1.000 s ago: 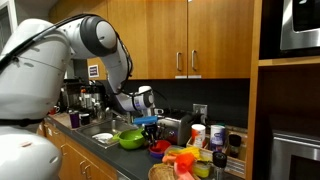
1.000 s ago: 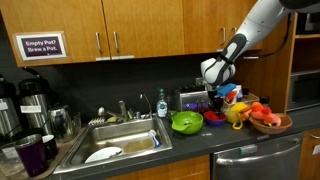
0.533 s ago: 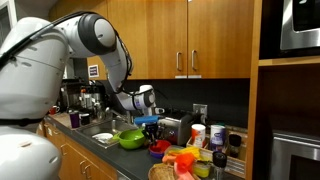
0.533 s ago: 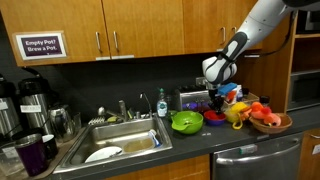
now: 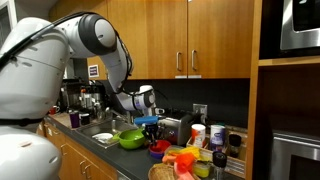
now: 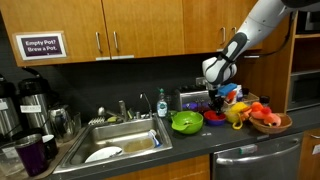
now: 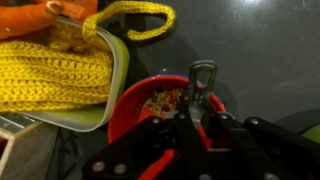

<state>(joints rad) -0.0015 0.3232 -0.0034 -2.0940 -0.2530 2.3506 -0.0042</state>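
The red bowl's rim [image 7: 113, 112] reaches past both sides of the fingertips holding the utensil [image 7: 203, 78] over the bowl's open inside, so the gripper will let go of the utensil.
My gripper [image 7: 196, 112] is shut on a thin metal utensil [image 7: 203, 78] whose looped end sticks out beyond the fingertips. Right under it is a red bowl [image 7: 150, 100] with small bits of food inside. In both exterior views the gripper [image 5: 150, 123] [image 6: 213, 101] hangs just above that red bowl [image 5: 160, 146] [image 6: 214, 119] on the dark counter. A green bowl [image 5: 131, 139] [image 6: 186, 122] stands beside the red one. A yellow knitted piece [image 7: 55, 65] lies in a pale green container [image 7: 118, 70] next to the bowl.
A sink [image 6: 120, 141] with a white plate sits along the counter, with coffee pots [image 6: 32, 100] beyond it. A toaster [image 5: 176, 128] stands against the back wall. A wicker basket [image 6: 272, 124] of orange items and several canisters [image 5: 214, 135] crowd the counter's end. Wooden cabinets hang overhead.
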